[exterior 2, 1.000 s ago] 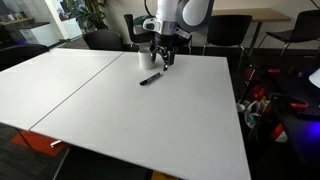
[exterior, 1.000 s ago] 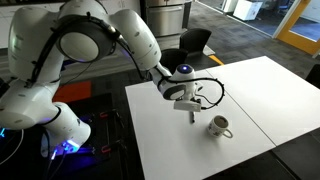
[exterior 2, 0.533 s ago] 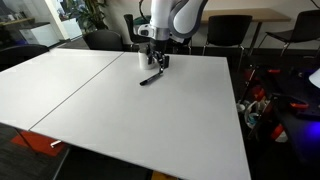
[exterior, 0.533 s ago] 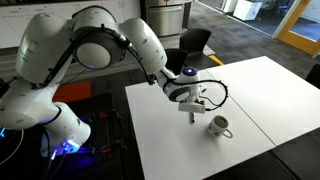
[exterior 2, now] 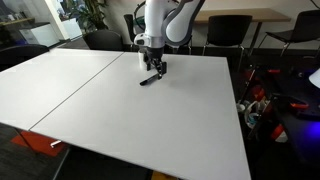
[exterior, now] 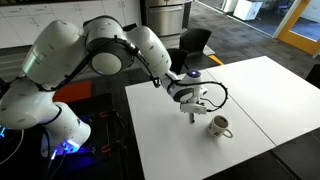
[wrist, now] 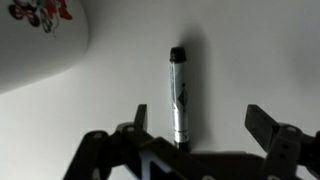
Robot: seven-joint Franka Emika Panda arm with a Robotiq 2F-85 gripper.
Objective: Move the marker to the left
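My fingertips stop above the marker in an exterior view, so my gripper should go lower before it closes on the marker point(exterior: 192, 117) point(wrist: 178, 95).
The marker point(wrist: 178, 95) is a thin dark stick lying flat on the white table, running lengthwise up the wrist view. My gripper point(wrist: 200, 125) is open, its jaws standing to either side of the marker's near end, closer on the left, without touching it. In an exterior view the gripper point(exterior 2: 155, 68) hangs low just above the marker point(exterior 2: 150, 79). In both exterior views the marker still shows below the gripper point(exterior: 190, 108).
A white mug point(exterior: 218, 126) with a handle stands just beside the gripper; its printed side shows in the wrist view point(wrist: 40, 40). The white table point(exterior 2: 120, 110) stretches wide around. Black office chairs point(exterior 2: 228, 32) stand beyond the far edge.
The gripper has come down closer over the marker and the arm has leaned further forward. The marker and mug have not moved.
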